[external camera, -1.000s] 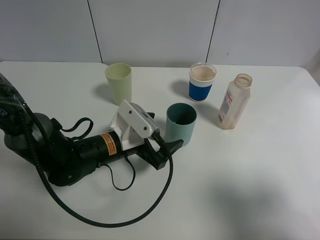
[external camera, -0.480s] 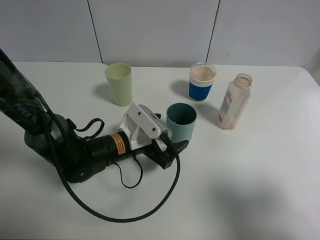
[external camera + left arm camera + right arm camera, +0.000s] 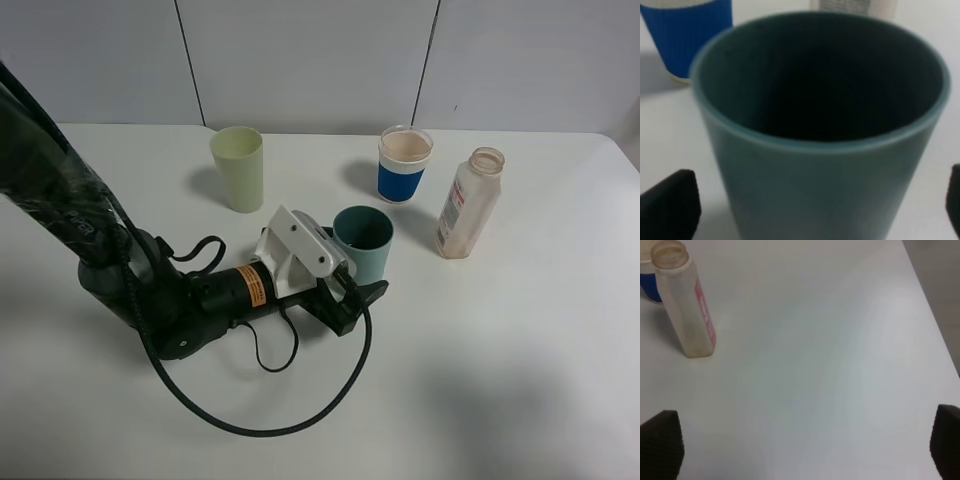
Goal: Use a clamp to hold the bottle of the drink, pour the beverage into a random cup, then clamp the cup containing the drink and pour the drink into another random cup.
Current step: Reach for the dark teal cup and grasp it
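Observation:
I will pour the drink into another cup (image 3: 240, 170), so my left gripper will next grab the teal-green cup by its lower side (image 3: 371, 270).
The teal-green cup (image 3: 362, 243) stands upright mid-table and fills the left wrist view (image 3: 820, 125). My left gripper (image 3: 357, 270) lies low on the table with its jaws open on either side of the cup's lower wall. In the wrist view the left gripper (image 3: 810, 212) shows both black fingertips (image 3: 667, 205) apart from the cup wall. The cup's inside is dark, and I cannot tell whether the beverage is in it. The capless bottle (image 3: 468, 204) stands upright to the right, also in the right wrist view (image 3: 687, 305). The pale yellow-green cup (image 3: 238, 168) stands at the back left. My right gripper (image 3: 802, 450) is open over bare table.
A blue-banded clear cup (image 3: 404, 163) stands behind the teal cup, just left of the bottle. The left arm's black cable (image 3: 300, 400) loops over the table in front. The table's right edge (image 3: 935, 325) runs close to the right gripper.
The left arm has slid right and forward along the table, bringing its open jaws from beside the teal cup to either side of it. Cups and bottle have not moved.

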`<action>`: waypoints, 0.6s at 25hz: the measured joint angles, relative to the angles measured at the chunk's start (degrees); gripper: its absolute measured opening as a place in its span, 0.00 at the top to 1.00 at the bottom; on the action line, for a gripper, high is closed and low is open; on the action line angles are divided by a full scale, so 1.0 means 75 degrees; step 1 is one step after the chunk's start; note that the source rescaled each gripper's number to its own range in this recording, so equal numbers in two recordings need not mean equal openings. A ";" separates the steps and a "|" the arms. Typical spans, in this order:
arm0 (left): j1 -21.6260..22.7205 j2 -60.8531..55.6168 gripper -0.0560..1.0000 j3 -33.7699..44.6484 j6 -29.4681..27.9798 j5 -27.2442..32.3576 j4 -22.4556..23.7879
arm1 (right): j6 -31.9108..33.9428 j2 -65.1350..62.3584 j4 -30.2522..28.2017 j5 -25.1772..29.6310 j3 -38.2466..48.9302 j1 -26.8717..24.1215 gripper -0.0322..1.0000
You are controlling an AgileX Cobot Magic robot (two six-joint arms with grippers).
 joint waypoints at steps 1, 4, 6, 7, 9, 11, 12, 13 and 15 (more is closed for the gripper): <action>0.0000 0.0052 0.00 -0.0083 0.0000 0.0000 0.0056 | 0.0000 0.0000 0.0000 0.0000 0.0000 0.0000 0.00; 0.0000 0.0116 0.00 -0.0318 0.0000 0.0000 0.0135 | 0.0000 0.0000 0.0000 0.0000 0.0000 0.0000 0.00; 0.0000 0.0145 0.00 -0.0456 0.0000 0.0000 0.0144 | 0.0000 0.0000 0.0000 0.0000 0.0000 0.0000 0.00; 0.0000 0.0172 0.00 -0.0528 0.0000 0.0000 0.0160 | 0.0000 0.0000 0.0000 0.0000 0.0000 0.0000 0.00; 0.0000 0.0228 0.00 -0.0630 0.0000 0.0000 0.0187 | 0.0000 0.0000 0.0000 0.0000 0.0000 0.0000 0.00; 0.0000 0.0243 0.00 -0.0664 0.0000 0.0000 0.0189 | 0.0000 0.0000 0.0000 0.0000 0.0000 0.0000 0.00; 0.0000 0.0245 0.00 -0.0679 0.0000 0.0000 0.0196 | 0.0000 0.0000 0.0000 0.0000 0.0000 0.0000 0.00; 0.0000 0.0275 0.00 -0.0696 0.0000 0.0000 0.0196 | 0.0000 0.0000 0.0000 0.0000 0.0000 0.0000 0.00; 0.0000 0.0345 0.00 -0.0716 0.0000 0.0000 0.0196 | 0.0000 0.0000 0.0000 0.0000 0.0000 0.0000 0.00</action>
